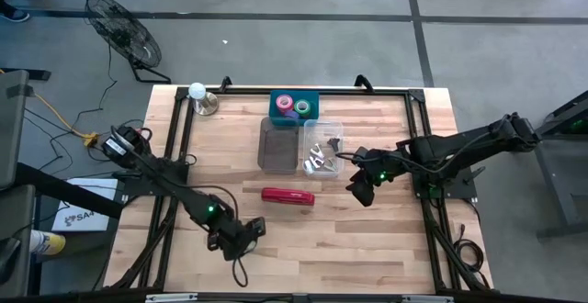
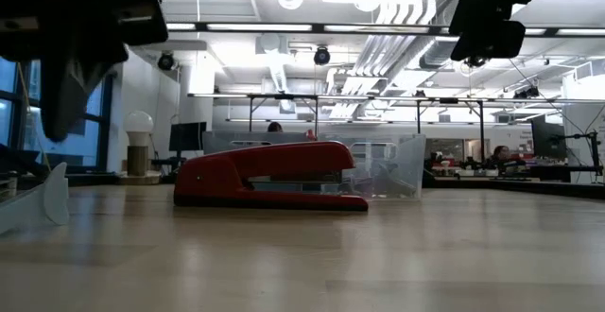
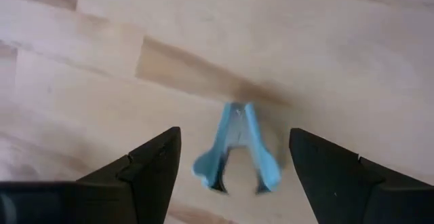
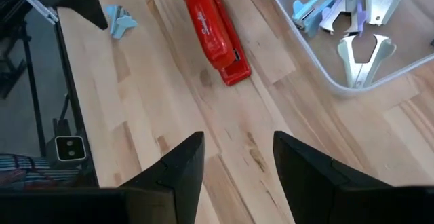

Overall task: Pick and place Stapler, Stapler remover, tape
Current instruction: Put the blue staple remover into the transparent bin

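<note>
My left gripper needs to grab the light blue staple remover's blue arms next, then hold it out to my right gripper to hand it over.
A light blue staple remover (image 3: 236, 149) lies on the wooden table near its front edge, left of centre. My left gripper (image 3: 234, 132) hangs over it, open and pointing steeply down, with one finger on each side and not touching it. The red stapler (image 1: 288, 196) lies flat on its base at mid-table. My right gripper (image 1: 361, 191) hovers open, just right of the stapler, with nothing between its fingers (image 4: 239, 139). Tape rolls (image 1: 294, 106) sit in a teal bin (image 1: 310, 95) at the far side.
Two bins stand behind the stapler, one dark grey and bare (image 1: 278, 147) and one (image 1: 336, 161) clear and holding several metal and blue staple removers (image 4: 352, 27). A small lamp with a round bulb (image 1: 198, 95) stands at the far left. Black frame rails (image 1: 175, 156) run along the table's sides.
</note>
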Controlling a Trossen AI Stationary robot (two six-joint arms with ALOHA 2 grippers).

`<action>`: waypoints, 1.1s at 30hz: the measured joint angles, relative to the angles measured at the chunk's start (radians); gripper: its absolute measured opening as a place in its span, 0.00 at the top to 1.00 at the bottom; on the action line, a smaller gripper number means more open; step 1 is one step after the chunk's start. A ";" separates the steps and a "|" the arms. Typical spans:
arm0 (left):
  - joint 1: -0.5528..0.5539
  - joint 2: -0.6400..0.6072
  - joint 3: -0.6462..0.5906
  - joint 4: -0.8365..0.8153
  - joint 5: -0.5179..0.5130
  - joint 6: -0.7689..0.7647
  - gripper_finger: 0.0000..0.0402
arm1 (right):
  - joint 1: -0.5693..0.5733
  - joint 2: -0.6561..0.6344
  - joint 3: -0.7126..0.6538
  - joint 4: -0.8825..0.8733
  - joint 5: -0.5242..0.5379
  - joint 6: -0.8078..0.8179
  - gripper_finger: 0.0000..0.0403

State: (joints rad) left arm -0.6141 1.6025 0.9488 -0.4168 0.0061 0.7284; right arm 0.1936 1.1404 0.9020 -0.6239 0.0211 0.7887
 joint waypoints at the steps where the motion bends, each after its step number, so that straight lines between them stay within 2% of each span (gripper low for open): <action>1: -0.006 0.012 0.000 0.013 -0.018 0.005 0.33 | 0.000 0.000 0.000 0.000 0.000 0.001 0.58; 4: -0.009 0.036 -0.001 0.059 -0.063 0.008 0.33 | 0.000 0.000 0.000 0.006 0.006 0.021 0.58; 9: -0.004 0.061 0.001 0.104 -0.064 0.005 0.33 | -0.001 0.000 0.000 0.006 0.006 0.022 0.58; 13: -0.001 0.095 0.001 0.088 -0.037 0.006 0.33 | -0.001 0.000 0.000 0.004 0.006 0.020 0.58; 26: -0.002 0.126 0.003 0.073 -0.094 -0.003 0.33 | -0.001 0.000 0.000 0.006 0.023 0.019 0.58; 33: -0.002 0.128 0.003 0.050 -0.091 -0.089 0.48 | -0.001 0.000 0.000 0.007 0.028 0.018 0.58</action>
State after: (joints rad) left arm -0.6163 1.7303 0.9515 -0.3663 -0.0853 0.6396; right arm 0.1928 1.1404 0.9020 -0.6171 0.0495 0.8070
